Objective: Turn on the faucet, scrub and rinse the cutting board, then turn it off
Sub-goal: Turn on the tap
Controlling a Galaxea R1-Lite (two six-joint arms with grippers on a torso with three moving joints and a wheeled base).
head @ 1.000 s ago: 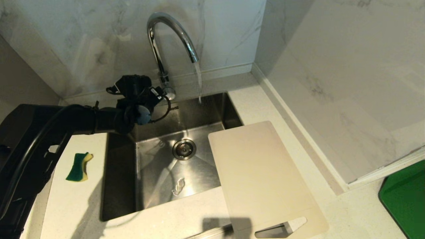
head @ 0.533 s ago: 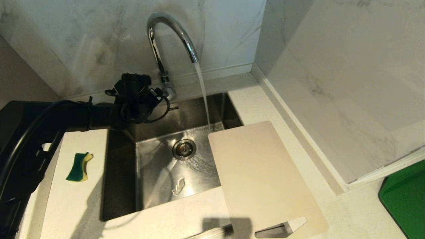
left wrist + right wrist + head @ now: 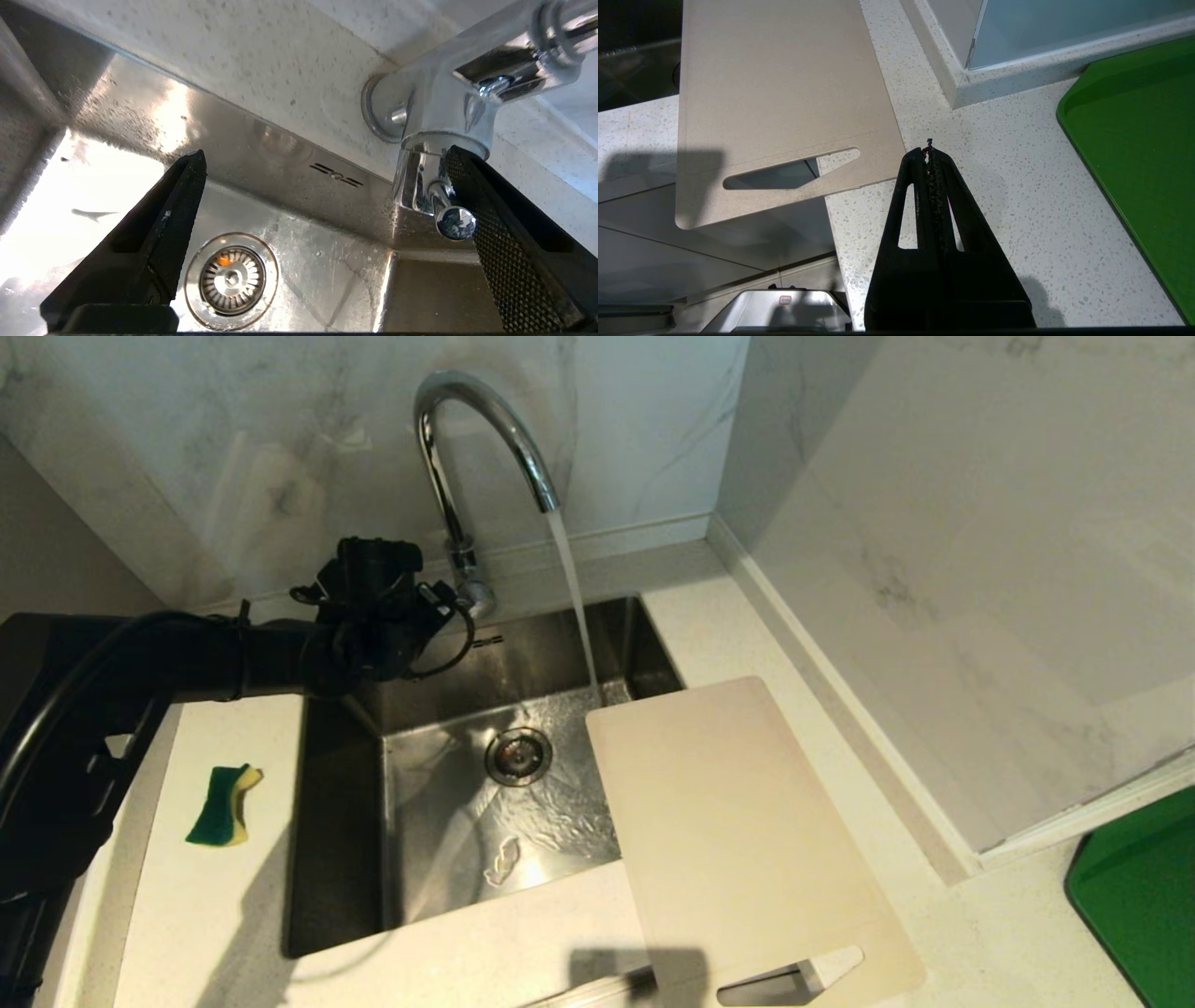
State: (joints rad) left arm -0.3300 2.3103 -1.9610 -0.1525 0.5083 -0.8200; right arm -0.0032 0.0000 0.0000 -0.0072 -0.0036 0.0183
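Observation:
My left gripper takes hold of the green-and-yellow sponge by its narrow middle [image 3: 228, 807] next, to scrub the cutting board [image 3: 738, 831].
The chrome faucet [image 3: 467, 420] runs, its stream falling into the sink just beside the far corner of the cutting board [image 3: 738, 831]. The cream board lies across the sink's right rim and the counter, and its handle slot overhangs the front edge [image 3: 780, 84]. My left gripper [image 3: 446, 605] is at the faucet's base, open wide [image 3: 324, 156]. One of its fingers [image 3: 495, 233] rests against the small side lever [image 3: 455, 223]. My right gripper [image 3: 929, 149] is shut on nothing above the counter, beside the board's handle end.
A green-and-yellow sponge [image 3: 222, 793] lies on the counter left of the steel sink [image 3: 336, 821]. Water spreads around the drain [image 3: 516, 756]. A dark green tray [image 3: 1139, 896] sits at the right edge, and marble walls close off the back and right.
The water has grown from a short trickle at the spout to a full stream reaching the sink floor. My left wrist has turned and shifted slightly at the faucet base.

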